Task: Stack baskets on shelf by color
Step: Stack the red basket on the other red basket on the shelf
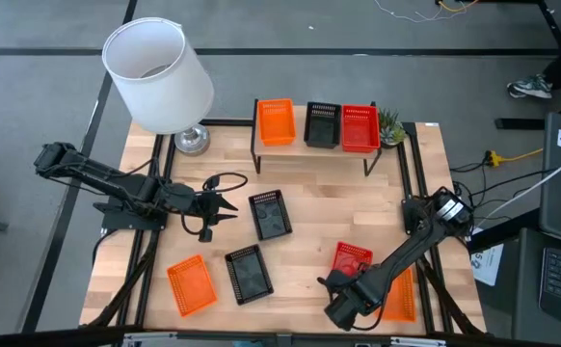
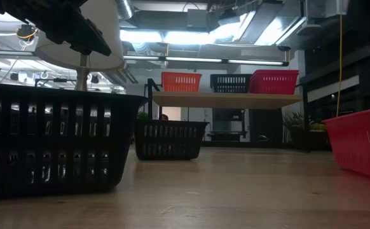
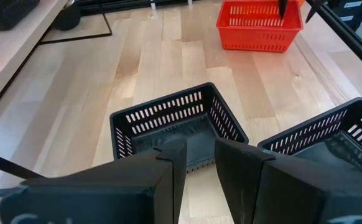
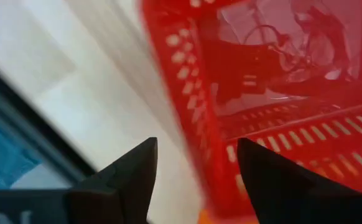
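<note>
Next, my right gripper grips the red basket on the table by its side (image 1: 338, 260) to stack it by color on the shelf (image 1: 319, 154).
The shelf (image 1: 319, 154) at the table's far side carries an orange basket (image 1: 276, 122), a black one (image 1: 323, 125) and a red one (image 1: 360, 128), side by side. On the table lie two black baskets (image 1: 270, 214) (image 1: 249, 273), an orange basket (image 1: 191, 284), a red basket (image 1: 351, 260) and another orange basket (image 1: 401, 294), partly under the right arm. My right gripper (image 4: 196, 168) is open and points down over the red basket's (image 4: 280, 93) side wall, one finger on each side of it. My left gripper (image 3: 199, 168) waits open, left of the farther black basket (image 3: 178, 127).
A white lamp (image 1: 157, 72) stands at the far left corner and a small plant (image 1: 390, 125) beside the shelf's right end. A black cable (image 1: 218, 181) loops in the air by the left gripper. Bare wood lies between the shelf and the loose baskets.
</note>
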Available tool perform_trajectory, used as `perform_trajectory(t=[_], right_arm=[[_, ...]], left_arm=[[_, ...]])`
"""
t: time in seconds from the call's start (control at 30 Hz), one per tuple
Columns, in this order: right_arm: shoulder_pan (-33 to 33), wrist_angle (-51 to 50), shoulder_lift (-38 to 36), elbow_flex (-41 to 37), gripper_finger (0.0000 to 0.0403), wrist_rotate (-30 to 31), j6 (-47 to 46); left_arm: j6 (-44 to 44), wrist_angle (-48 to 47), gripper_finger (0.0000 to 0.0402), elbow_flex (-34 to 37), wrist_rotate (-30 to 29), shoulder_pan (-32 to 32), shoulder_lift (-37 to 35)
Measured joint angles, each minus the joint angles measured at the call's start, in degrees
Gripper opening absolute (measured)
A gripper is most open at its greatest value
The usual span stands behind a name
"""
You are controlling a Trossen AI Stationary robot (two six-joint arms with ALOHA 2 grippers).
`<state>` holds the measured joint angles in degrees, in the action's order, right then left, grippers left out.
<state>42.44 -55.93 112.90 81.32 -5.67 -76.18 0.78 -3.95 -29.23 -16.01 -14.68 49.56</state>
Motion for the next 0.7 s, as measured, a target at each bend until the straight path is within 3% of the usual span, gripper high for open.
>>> perform_trajectory(t=[0.37,0.47,0.63,0.7], right_arm=[[-0.52,2.26,0.00,-3.87,0.0206,1.43,0.17],[-0.61,3.09,0.00,-3.88,0.0164,1.56,0.18],[-0.59,3.61,0.00,-3.87,0.0037,3.45,-0.03],[-0.59,2.68,0.00,-3.45,0.0013,4.98,-0.17]], left_arm=[[-0.47,0.00,0.0076,0.00,-0.02,0.04,0.00],[-1.75,0.00,0.0076,0.00,0.00,0.02,0.00],[-1.88,0.00,0.0076,0.00,-0.02,0.02,0.00],[-1.90,0.00,0.0076,0.00,-0.02,0.02,0.00]])
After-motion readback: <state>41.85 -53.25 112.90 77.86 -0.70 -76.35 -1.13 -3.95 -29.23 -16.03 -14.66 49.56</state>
